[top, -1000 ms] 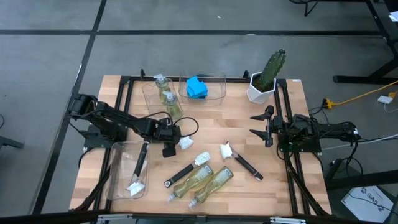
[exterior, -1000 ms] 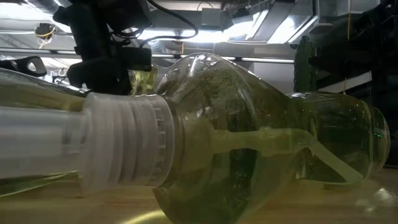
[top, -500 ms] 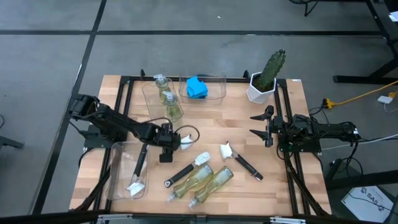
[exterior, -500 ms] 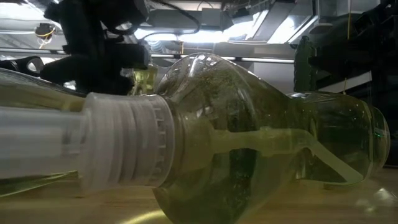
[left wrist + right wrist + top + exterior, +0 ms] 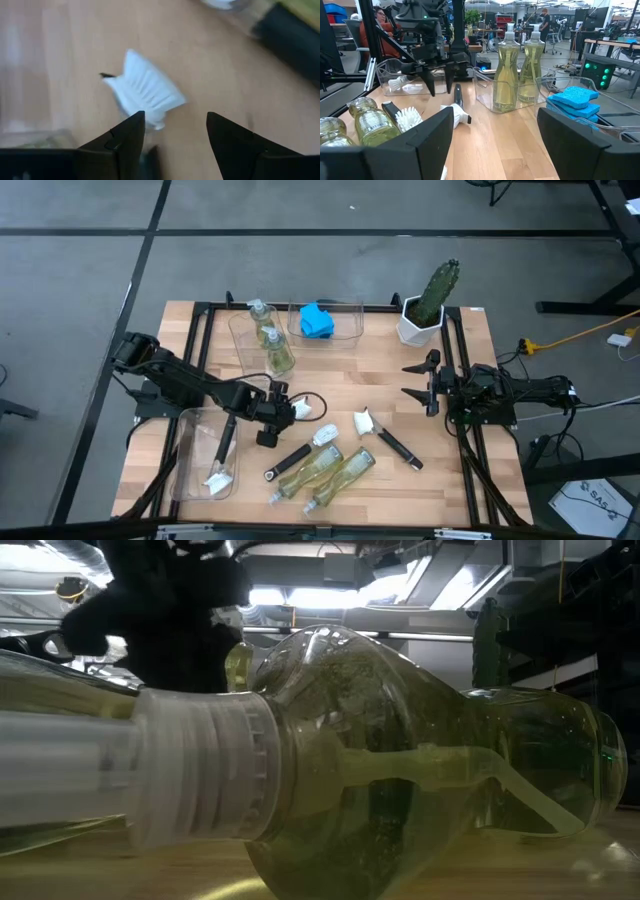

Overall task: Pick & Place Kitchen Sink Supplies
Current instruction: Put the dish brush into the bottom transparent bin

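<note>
I need to put the dish brush into the near clear bin, so next I need to grab the brush by its black handle [image 5: 153, 164] with my left gripper.
A dish brush lies on the wood, its white head [image 5: 300, 410] [image 5: 147, 92] showing and its black handle [image 5: 457, 92] running back under my left gripper [image 5: 272, 423] [image 5: 175, 120]. That gripper hangs open just above it, pointing steeply down, and its fingers [image 5: 429, 80] are clear of the brush. Nearer the front edge lie another brush [image 5: 298, 456] and two soap bottles [image 5: 330, 470] on their sides. A third brush [image 5: 390, 440] lies to their right. My right gripper [image 5: 408, 380] waits open and level at the table's right side.
A clear bin [image 5: 190, 465] at the near left holds a brush [image 5: 224, 445]. Far bins hold two upright soap bottles [image 5: 268, 338] and blue sponges [image 5: 317, 320]. A cactus pot [image 5: 425, 315] stands at the far right. One lying bottle [image 5: 420, 770] fills the low view.
My left gripper has moved toward the table's near edge and risen a little, rolling about its own pointing line. It has stayed open. The brush's white head has kept its place on the wood.
</note>
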